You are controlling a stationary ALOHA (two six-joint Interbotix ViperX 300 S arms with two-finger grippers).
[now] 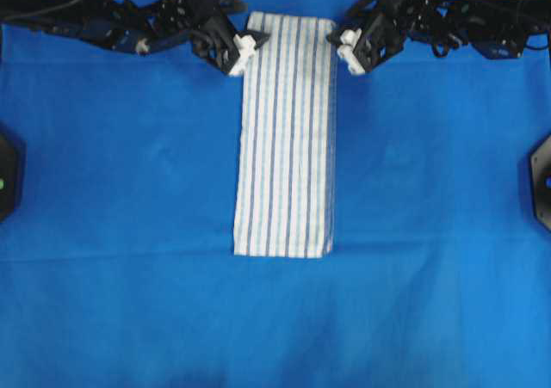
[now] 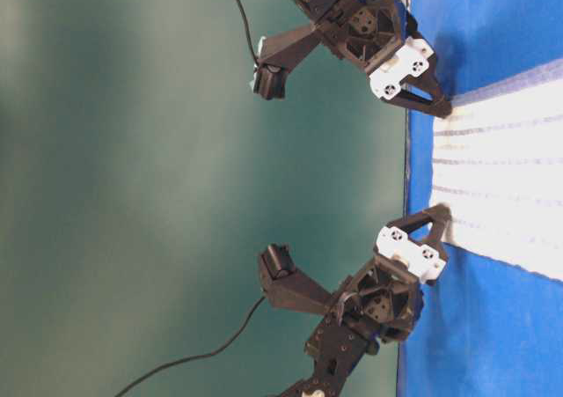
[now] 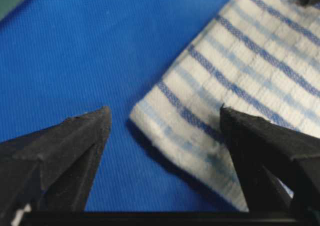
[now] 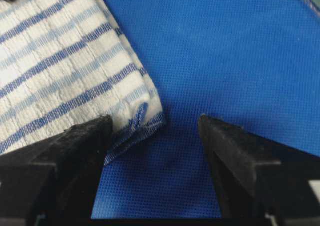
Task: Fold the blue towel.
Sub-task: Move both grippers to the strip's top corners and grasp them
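The robot's right gripper needs to close on the towel now, as the towel's corner is between its fingers and closing would hold the white towel [image 1: 286,134] with blue stripes.
The towel [image 1: 286,134], white with thin blue stripes, lies folded into a long narrow strip down the middle of the table. My left gripper [image 1: 244,47] is open at the towel's far left corner; in the left wrist view [image 3: 165,117] that corner [image 3: 200,131] lies between the fingers. My right gripper [image 1: 348,46] is open at the far right corner; in the right wrist view [image 4: 155,123] that corner [image 4: 135,116] sits by the left finger. Both show in the table-level view, top [image 2: 437,216] and bottom [image 2: 440,98], at the towel's end [image 2: 501,177].
A large plain solid-blue cloth [image 1: 120,190] covers the whole table. Black fixtures stand at the left edge [image 1: 7,173] and right edge [image 1: 542,181]. The arms [image 1: 103,14] stretch along the far edge.
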